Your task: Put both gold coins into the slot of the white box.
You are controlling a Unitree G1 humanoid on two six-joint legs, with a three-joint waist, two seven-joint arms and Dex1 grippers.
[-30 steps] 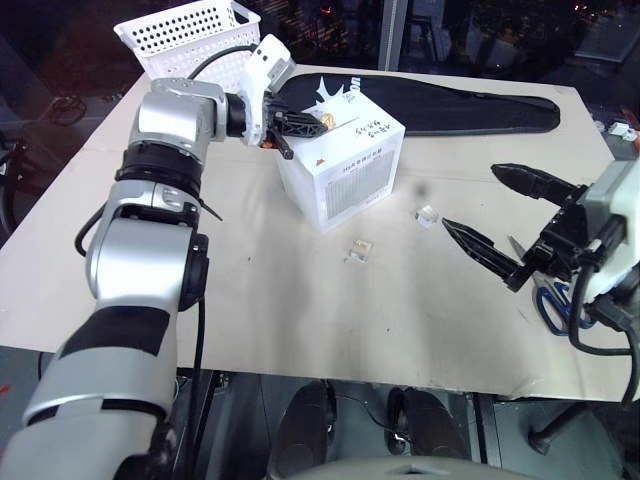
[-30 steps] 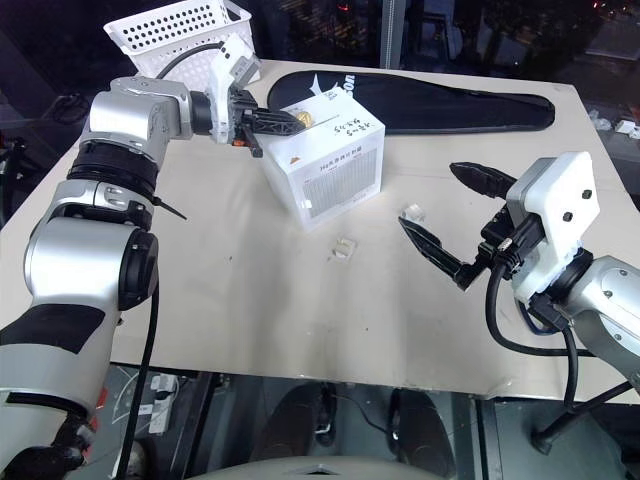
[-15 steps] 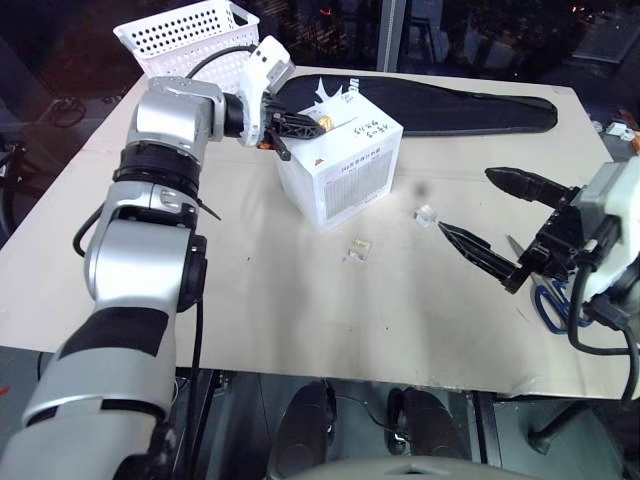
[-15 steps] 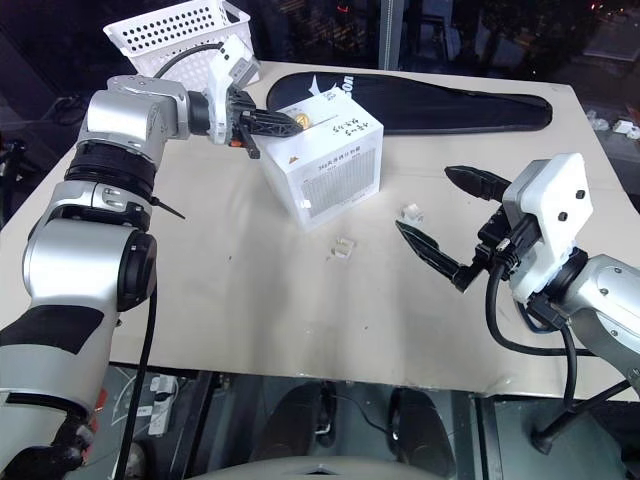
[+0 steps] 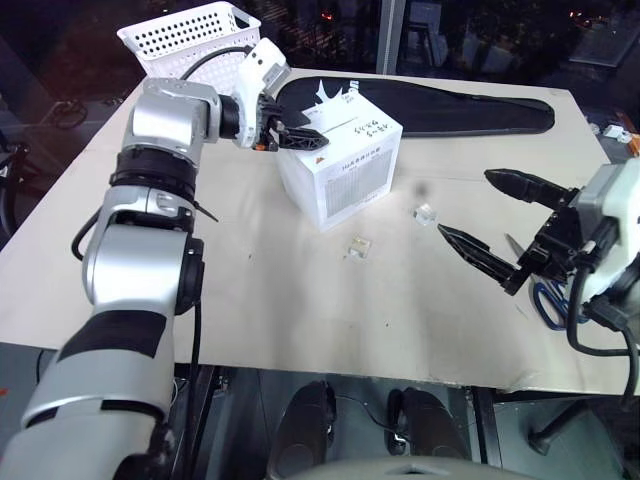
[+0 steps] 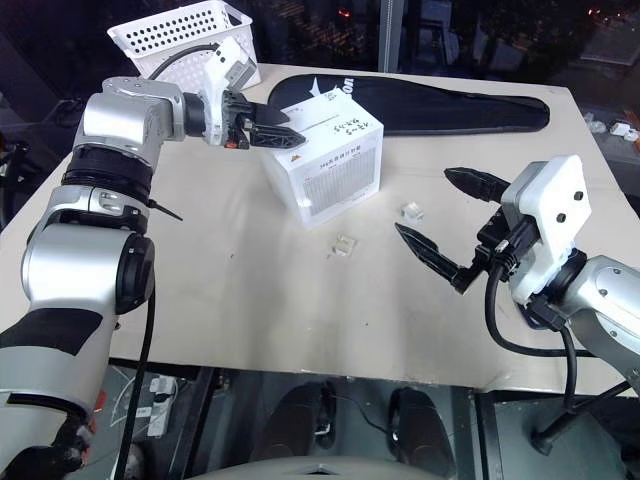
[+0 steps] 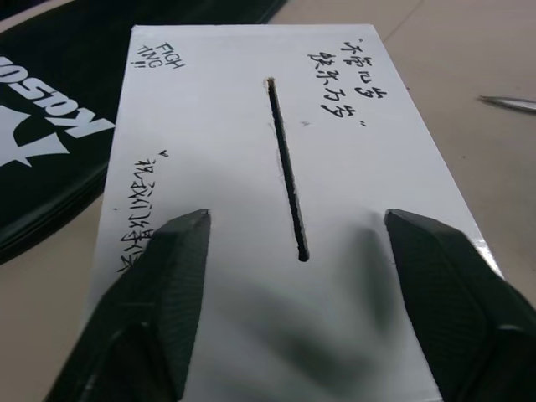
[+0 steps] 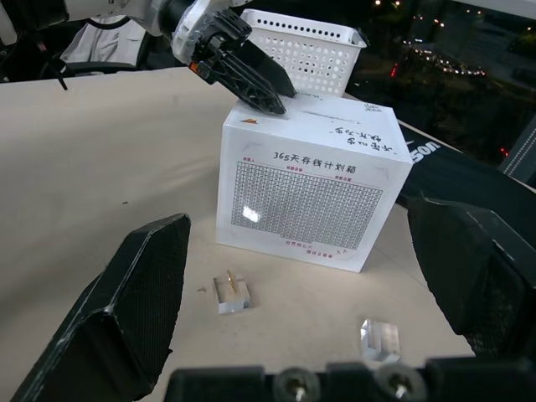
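Observation:
My right gripper grips the gold coin by its exposed upper edge (image 8: 231,278) next, since the small clear case (image 8: 230,293) encloses the coin's lower part.
The white box (image 5: 345,170) stands at the table's middle back, its slot (image 7: 286,172) running along the top face. My left gripper (image 7: 295,219) hovers just over that top, open, one finger on each side of the slot's near end, nothing between them. My right gripper (image 5: 467,202) is open and empty above the table at the right. A thin gold edge, seemingly a gold coin standing on edge, pokes from a small clear case (image 8: 230,293) in front of the box.
A second clear case (image 5: 427,213) lies right of the box. A white perforated basket (image 5: 190,35) sits at the back left, a long black bag (image 5: 450,100) behind the box, blue-handled scissors (image 5: 550,300) under my right arm.
My left gripper has opened above the slot. The gold coin pinched at its fingertips before is gone from sight. The right arm has held still.

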